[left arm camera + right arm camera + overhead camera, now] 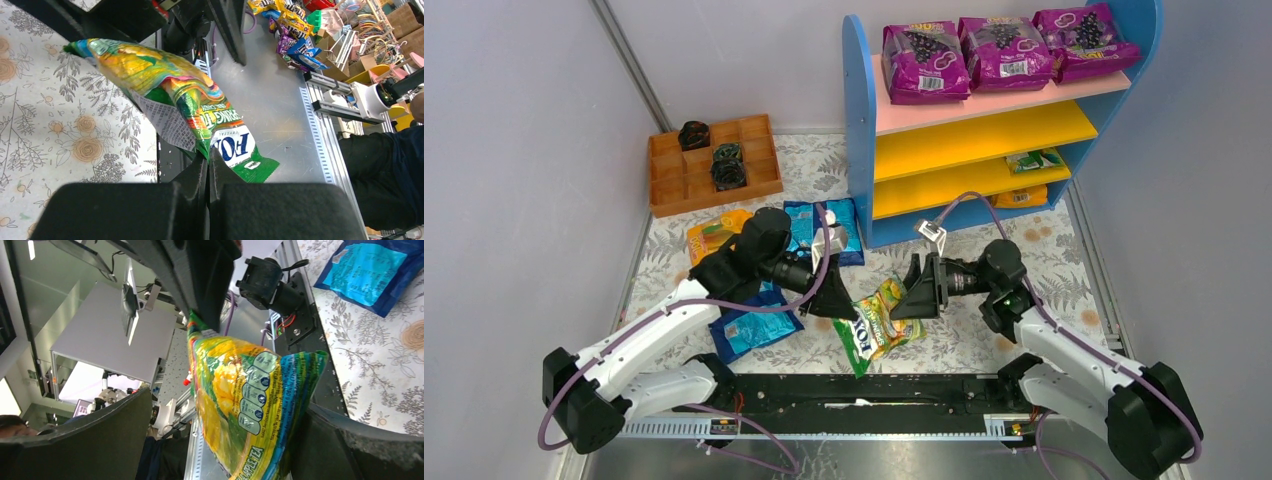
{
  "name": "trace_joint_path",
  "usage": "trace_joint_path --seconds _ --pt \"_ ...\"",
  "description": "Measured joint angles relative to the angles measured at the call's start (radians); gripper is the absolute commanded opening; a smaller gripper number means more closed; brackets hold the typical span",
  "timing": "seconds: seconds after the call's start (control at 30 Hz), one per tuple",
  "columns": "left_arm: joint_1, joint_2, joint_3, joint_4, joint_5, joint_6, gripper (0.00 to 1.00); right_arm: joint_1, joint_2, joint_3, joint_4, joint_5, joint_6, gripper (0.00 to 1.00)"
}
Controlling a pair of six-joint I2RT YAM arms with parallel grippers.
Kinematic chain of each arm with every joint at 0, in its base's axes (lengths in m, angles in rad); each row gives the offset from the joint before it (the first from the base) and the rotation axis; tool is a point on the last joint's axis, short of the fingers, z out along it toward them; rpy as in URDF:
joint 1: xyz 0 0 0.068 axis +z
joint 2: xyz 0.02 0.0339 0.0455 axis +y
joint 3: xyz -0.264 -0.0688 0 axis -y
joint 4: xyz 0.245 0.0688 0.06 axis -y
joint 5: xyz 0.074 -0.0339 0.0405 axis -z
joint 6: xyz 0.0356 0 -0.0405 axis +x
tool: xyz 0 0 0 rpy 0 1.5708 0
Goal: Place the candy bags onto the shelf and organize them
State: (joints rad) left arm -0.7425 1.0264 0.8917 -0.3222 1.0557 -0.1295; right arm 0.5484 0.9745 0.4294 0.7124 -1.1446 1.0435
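Note:
I need to grab the loose end of the bag with my right gripper next, opposite my left gripper, to put the green-yellow candy bag [879,325] onto the shelf.
My left gripper [839,303] is shut on the edge of a green-yellow candy bag [879,325] and holds it above the table in front of the arm bases. In the left wrist view the jaws [208,157] pinch the bag's seam [170,90]. My right gripper [911,292] is open at the bag's other end. In the right wrist view the bag [240,390] hangs between my spread fingers [230,407]. The shelf [857,150] stands at the back right. Blue bags [819,225] [754,330] and an orange bag [709,235] lie on the table.
Three purple grape bags [924,60] sit on the pink top board. A green bag [1036,160] lies on a lower yellow board, an orange one [1021,197] beneath it. An orange compartmented tray [709,165] stands at the back left. Walls close both sides.

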Motion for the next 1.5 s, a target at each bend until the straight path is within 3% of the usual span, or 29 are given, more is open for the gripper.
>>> trace_joint_path --seconds 0.3,0.4,0.57,0.67,0.83,0.93,1.13,1.37,1.5 --pt "0.043 -0.045 -0.002 0.018 -0.048 0.009 0.00 0.000 -0.097 -0.069 0.132 0.036 0.164 0.71" --pt "0.063 -0.053 -0.002 0.048 -0.053 0.005 0.00 0.001 -0.108 -0.081 0.137 0.055 0.187 0.56" --pt "0.066 -0.038 -0.002 0.055 -0.066 0.000 0.01 0.002 -0.109 -0.081 0.122 0.071 0.195 0.40" --pt "0.067 -0.028 -0.002 0.053 -0.093 -0.007 0.14 0.002 -0.110 -0.081 0.089 0.098 0.192 0.29" --pt "0.070 -0.050 -0.002 0.036 -0.234 0.000 0.64 0.003 -0.145 -0.081 -0.060 0.179 0.131 0.25" --pt "0.075 -0.119 -0.010 0.048 -0.396 0.000 0.81 0.001 -0.165 -0.080 -0.146 0.217 0.093 0.22" --pt "0.077 -0.278 -0.015 0.068 -0.741 -0.003 0.91 -0.099 -0.203 -0.024 -0.465 0.304 -0.039 0.21" --pt "0.079 -0.263 0.131 0.081 -1.053 -0.049 0.94 -0.481 -0.205 0.099 -0.890 0.379 -0.237 0.21" --pt "0.079 -0.250 0.193 0.153 -1.170 -0.074 0.95 -0.634 -0.204 0.158 -1.017 0.402 -0.297 0.21"
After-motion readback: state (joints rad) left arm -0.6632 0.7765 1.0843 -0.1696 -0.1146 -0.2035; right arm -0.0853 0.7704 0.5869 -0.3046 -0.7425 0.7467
